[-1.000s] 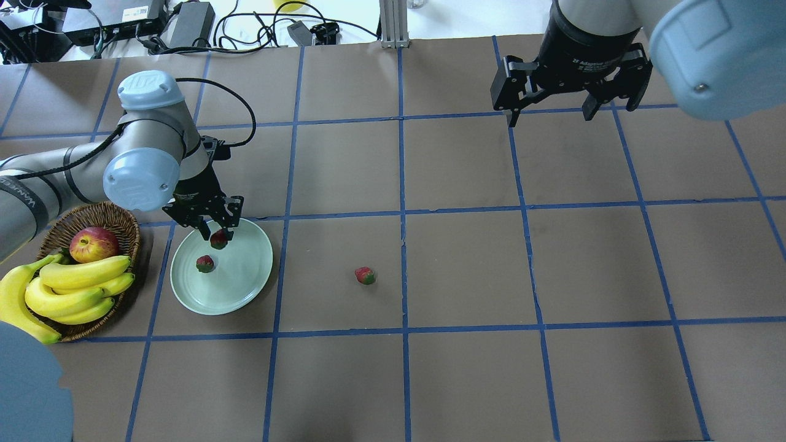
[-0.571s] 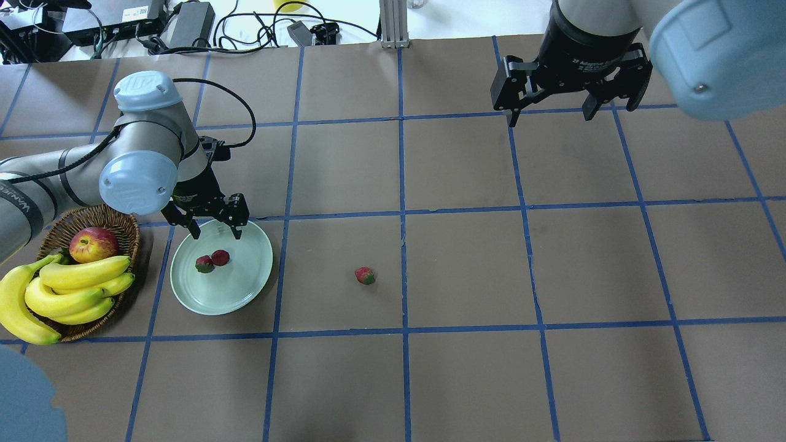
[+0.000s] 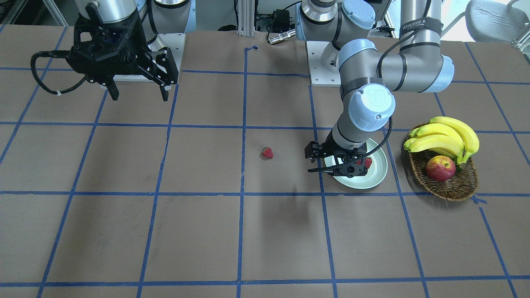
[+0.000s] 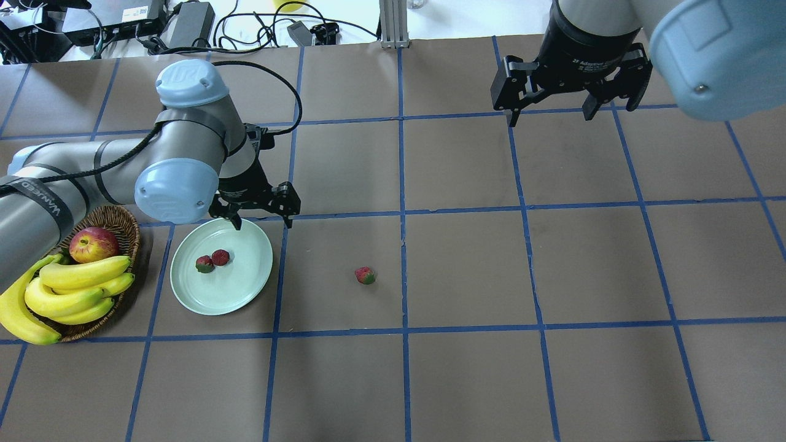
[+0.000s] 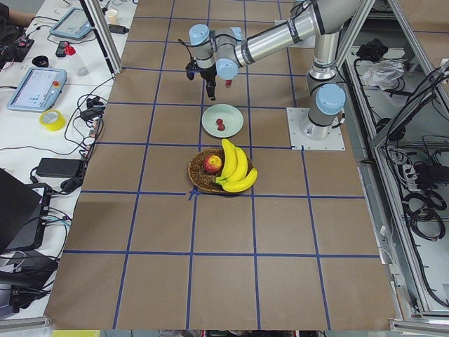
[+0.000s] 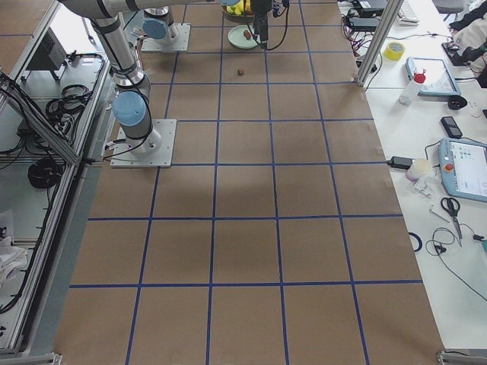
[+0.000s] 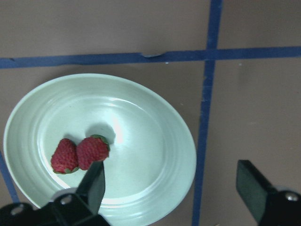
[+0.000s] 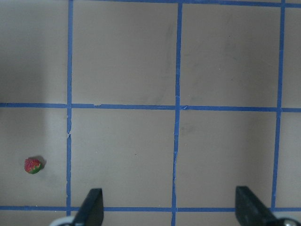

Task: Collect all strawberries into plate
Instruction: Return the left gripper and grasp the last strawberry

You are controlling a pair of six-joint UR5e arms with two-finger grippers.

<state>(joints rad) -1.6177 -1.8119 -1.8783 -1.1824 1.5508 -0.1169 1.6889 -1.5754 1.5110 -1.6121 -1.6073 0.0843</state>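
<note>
The left gripper should next take hold of the last strawberry by its plump red sides, so that the strawberry can join the mint plate (image 3: 376,174) (image 7: 150,155).
Two strawberries (image 4: 204,264) (image 4: 220,257) lie side by side on the left part of the pale mint plate (image 4: 236,285). The left wrist view shows them touching (image 7: 65,156) (image 7: 93,150) on the plate (image 7: 150,155). A third strawberry (image 4: 365,275) (image 3: 267,153) (image 8: 33,165) lies alone on the brown table, right of the plate. My left gripper (image 4: 262,221) (image 7: 171,188) hangs open and empty over the plate's far right rim. Far off at the back right, my right gripper (image 4: 549,116) (image 8: 171,207) is open and empty too.
A brown wicker basket (image 4: 126,224) stands just left of the plate, holding a red-yellow apple (image 4: 93,244) and a bunch of bananas (image 4: 67,288). Cables and power bricks (image 4: 190,24) line the table's far edge.
The left gripper opened and let its strawberry drop onto the plate beside the first one. It then moved right, toward the plate's far right rim. The right arm stayed still.
</note>
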